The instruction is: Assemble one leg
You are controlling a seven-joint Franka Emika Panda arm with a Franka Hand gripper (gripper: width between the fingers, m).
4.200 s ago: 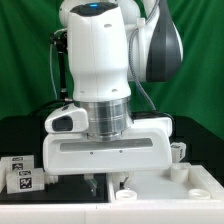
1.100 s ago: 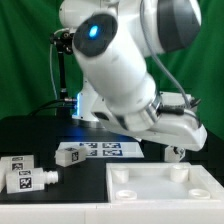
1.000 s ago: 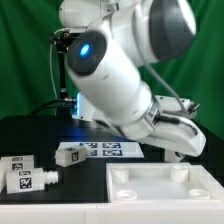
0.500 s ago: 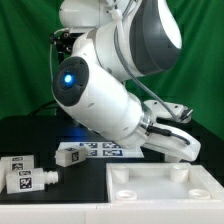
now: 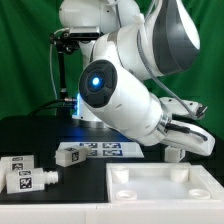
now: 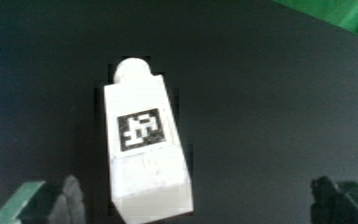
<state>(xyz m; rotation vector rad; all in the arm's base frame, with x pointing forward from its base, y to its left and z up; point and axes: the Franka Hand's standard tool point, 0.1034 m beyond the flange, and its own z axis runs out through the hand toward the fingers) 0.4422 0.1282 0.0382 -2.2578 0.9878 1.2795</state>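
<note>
My gripper needs to grab the white leg by its thick blunt end (image 6: pixel 153 196) next, so the leg's narrow tip can enter the slab's socket.
In the wrist view a white leg (image 6: pixel 144 140) with a black-and-white tag lies on the black table. It sits between my two fingertips, nearer one finger (image 6: pixel 43 200) than the other. My gripper (image 6: pixel 194 205) is open and holds nothing. In the exterior view my gripper (image 5: pixel 186 148) hangs at the exterior view's right, just behind the white slab (image 5: pixel 165 195). A small white piece (image 5: pixel 178 153) shows under it. Three more legs lie at the exterior view's left: one (image 5: pixel 30 181) in front, one (image 5: pixel 10 165) behind it, one (image 5: pixel 72 155) further in.
The marker board (image 5: pixel 108 150) lies flat in the middle, behind the slab. The slab has round corner sockets (image 5: pixel 121 172). A green backdrop and a black stand (image 5: pixel 62 70) are at the back. My bulky arm hangs over the table's middle.
My arm has swung from above the slab's left edge to the exterior view's right. Over the last second the wrist kept turning while the hand stayed low behind the slab. The legs at left have not moved.
</note>
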